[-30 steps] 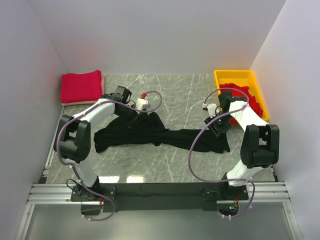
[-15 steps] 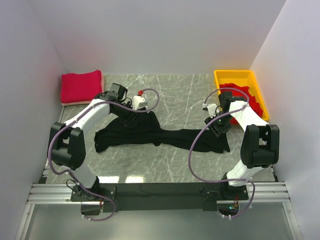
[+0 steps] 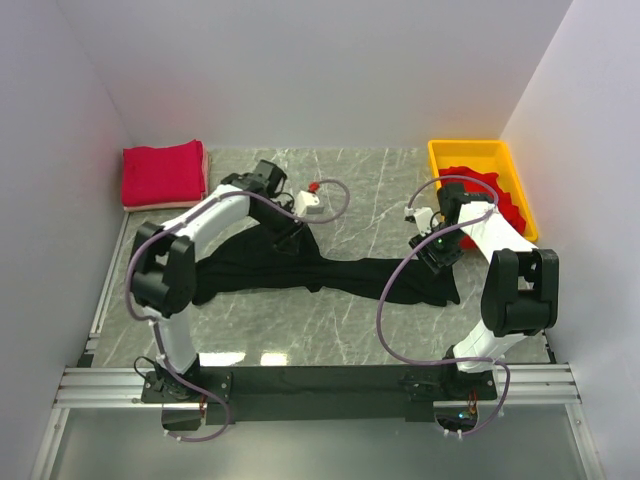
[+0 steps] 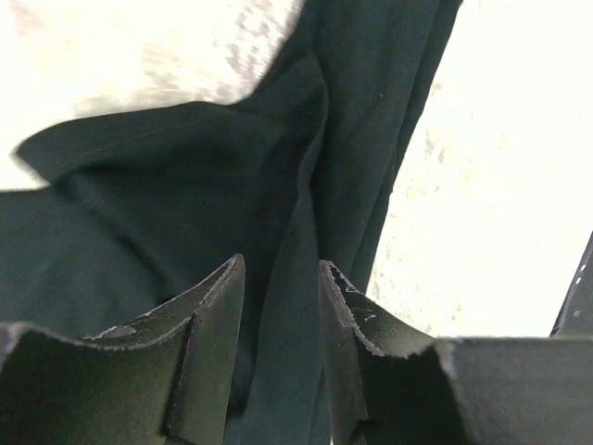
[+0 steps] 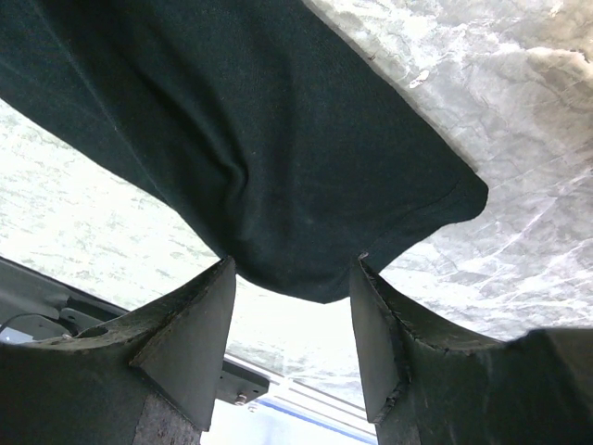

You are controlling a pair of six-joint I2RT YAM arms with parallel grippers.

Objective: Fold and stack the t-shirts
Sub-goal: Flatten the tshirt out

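Note:
It isn't time to close on the black t-shirt's fold yet: the fingers stop above the fold in the left wrist view, so I should first lower my left gripper.
A black t-shirt (image 3: 345, 270) lies crumpled and stretched left to right across the marble table. My left gripper (image 3: 290, 233) hangs low over its upper left part. In the left wrist view the left gripper (image 4: 281, 269) is open, and a loose ridge of the black t-shirt (image 4: 185, 185) runs through the gap between the fingers. My right gripper (image 3: 436, 256) is at the shirt's right end. In the right wrist view the right gripper (image 5: 292, 264) is open, with the hem of the black t-shirt (image 5: 232, 111) just past the fingertips and bare table between them.
A folded red t-shirt (image 3: 162, 172) lies at the back left corner. A yellow tray (image 3: 470, 152) at the back right holds a crumpled red t-shirt (image 3: 500, 200). White walls close in the table on three sides.
My left gripper has gone from shut to open and has shifted right over the black shirt's upper edge. The right arm has not moved.

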